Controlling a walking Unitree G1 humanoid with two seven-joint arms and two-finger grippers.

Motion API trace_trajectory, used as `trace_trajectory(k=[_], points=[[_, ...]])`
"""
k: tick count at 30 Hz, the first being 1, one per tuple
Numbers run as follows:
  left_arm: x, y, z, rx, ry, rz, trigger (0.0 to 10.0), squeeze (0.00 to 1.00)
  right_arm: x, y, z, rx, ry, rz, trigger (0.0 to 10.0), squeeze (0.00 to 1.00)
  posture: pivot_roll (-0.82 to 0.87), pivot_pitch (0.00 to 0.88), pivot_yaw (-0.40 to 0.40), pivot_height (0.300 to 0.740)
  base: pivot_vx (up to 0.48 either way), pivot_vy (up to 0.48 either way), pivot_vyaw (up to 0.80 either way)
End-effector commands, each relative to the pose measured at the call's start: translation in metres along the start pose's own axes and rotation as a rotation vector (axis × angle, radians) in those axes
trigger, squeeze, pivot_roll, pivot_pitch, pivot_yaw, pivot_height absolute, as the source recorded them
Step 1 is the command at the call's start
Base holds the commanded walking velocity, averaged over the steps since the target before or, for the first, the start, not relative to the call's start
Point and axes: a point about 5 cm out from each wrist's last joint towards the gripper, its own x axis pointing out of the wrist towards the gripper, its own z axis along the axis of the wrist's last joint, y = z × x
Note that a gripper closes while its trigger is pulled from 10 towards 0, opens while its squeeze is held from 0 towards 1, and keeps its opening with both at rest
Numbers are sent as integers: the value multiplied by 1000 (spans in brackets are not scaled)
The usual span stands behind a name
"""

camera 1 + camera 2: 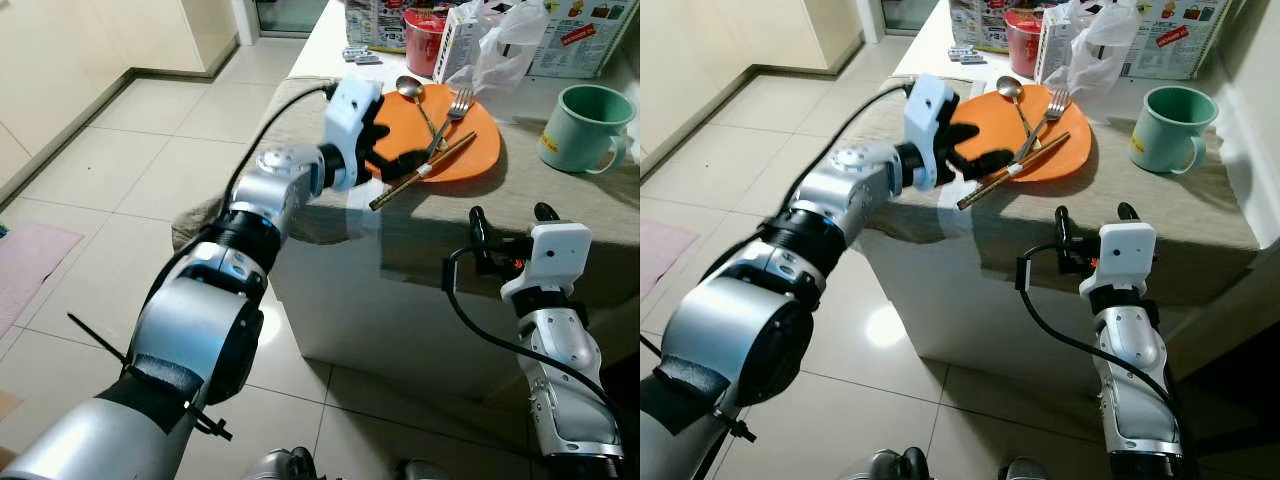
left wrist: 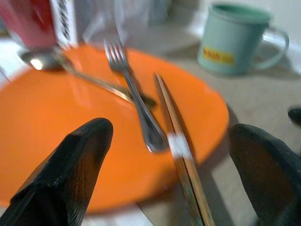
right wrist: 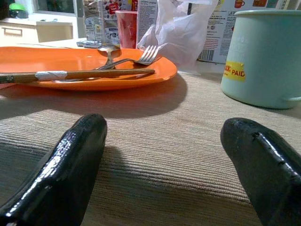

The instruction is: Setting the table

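The fork handle (image 1: 438, 142) lies close beside the chopsticks on the plate, so my left gripper needs to grab the chopsticks next by their thick end overhanging the plate's rim (image 1: 393, 192).
An orange plate (image 1: 482, 138) lies on the table's beige cloth (image 1: 590, 195). On it rest a spoon (image 1: 410, 90), a fork (image 1: 456, 106) and a taped pair of chopsticks (image 1: 425, 170) whose near end sticks out over the plate's rim. My left gripper (image 1: 405, 143) hovers open at the plate's near edge, with the chopsticks (image 2: 181, 150) and the fork handle (image 2: 141, 113) between its fingers and nothing held. My right gripper (image 1: 512, 215) stands open low at the table's front edge, aimed across the cloth. A pale green mug (image 1: 585, 128) stands right of the plate.
A red cup (image 1: 425, 40), printed boxes (image 1: 575, 35) and a plastic bag (image 1: 500, 45) crowd the back of the table behind the plate. Tiled floor (image 1: 130, 170) stretches to the left, with a pink mat (image 1: 25, 270) at the far left.
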Motion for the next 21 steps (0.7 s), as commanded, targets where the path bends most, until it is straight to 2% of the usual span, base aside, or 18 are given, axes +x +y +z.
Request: trace_trajectory(k=[1, 11, 21], points=[[-1, 0, -13, -2, 56, -7, 10000, 0, -11, -1, -24, 3, 130, -16, 10000, 0, -240, 156, 136, 740, 0, 0, 0], [-3, -4, -25, -28, 98, -37, 10000, 0, -10, 1, -26, 9, 141, -11, 10000, 0, -226, 158, 132, 740, 0, 0, 0], [-2, -9, -30, -12, 112, -66, 10000, 0, -8, 3, -28, 9, 146, -1, 10000, 0, -216, 160, 127, 740, 0, 0, 0]])
